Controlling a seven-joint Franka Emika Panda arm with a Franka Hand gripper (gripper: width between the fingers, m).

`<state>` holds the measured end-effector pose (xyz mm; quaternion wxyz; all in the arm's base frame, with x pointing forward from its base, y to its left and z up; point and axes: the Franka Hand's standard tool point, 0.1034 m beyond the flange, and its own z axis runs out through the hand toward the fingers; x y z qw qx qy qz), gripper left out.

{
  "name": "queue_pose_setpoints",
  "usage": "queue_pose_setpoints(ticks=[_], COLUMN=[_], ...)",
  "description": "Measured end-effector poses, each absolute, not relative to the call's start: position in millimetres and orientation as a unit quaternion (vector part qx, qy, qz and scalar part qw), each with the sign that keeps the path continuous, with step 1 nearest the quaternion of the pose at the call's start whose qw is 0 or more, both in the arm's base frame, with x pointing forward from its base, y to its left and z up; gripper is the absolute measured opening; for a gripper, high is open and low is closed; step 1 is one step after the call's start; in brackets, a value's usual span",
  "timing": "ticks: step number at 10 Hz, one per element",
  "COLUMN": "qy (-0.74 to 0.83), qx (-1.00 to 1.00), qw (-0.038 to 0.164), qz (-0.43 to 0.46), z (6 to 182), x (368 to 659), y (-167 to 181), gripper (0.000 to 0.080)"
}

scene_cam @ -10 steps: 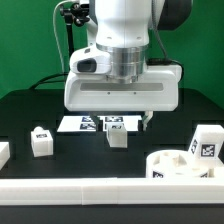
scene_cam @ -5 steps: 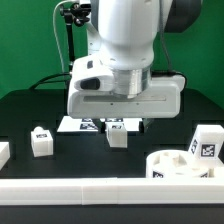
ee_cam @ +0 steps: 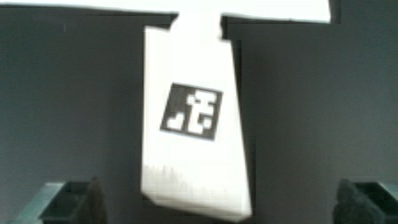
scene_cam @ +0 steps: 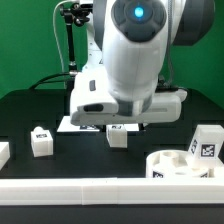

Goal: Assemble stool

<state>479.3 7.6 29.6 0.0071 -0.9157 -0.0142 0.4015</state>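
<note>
My gripper should move about 3 cm toward the leg's narrow tip and lower about 2 cm, and only then close, since my fingers still hang above the white leg (scene_cam: 118, 137) (ee_cam: 196, 120) and it is too early to close.
A white stool leg (scene_cam: 118, 137) with a black-and-white tag lies flat at the table's middle. In the wrist view the leg (ee_cam: 196, 120) lies long between my fingers without touching them. My gripper (scene_cam: 120, 126) hangs just above it, open and empty; in the wrist view the gripper (ee_cam: 217, 205) has one dark fingertip (ee_cam: 71, 203) on each side of the leg, wide apart. The round seat (scene_cam: 180, 165) lies at the front on the exterior view's right. A second leg (scene_cam: 41, 141) lies on the left and a third (scene_cam: 206, 142) stands on the right, set in the seat.
The marker board (scene_cam: 76, 124) lies flat behind the middle leg, and its edge shows in the wrist view (ee_cam: 267, 8). A long white border rail (scene_cam: 90, 190) runs along the front edge. A small white piece (scene_cam: 3, 152) sits at the far left.
The arm's upper links have swung and tilted over the hand, which has shifted slightly toward the exterior view's right. The middle leg and the other parts have not moved.
</note>
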Motion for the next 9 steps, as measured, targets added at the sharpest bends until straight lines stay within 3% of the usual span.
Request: queue_pose_setpoints(ticks=[3, 9], qy=[-0.013, -0.004], qx=[-0.876, -0.876], qw=[0.007, 0.006], qz=[0.481, 0.482], z=[21.0, 7.7], x=[465, 457], y=[7, -4], gripper=[0.0649, 0.0649])
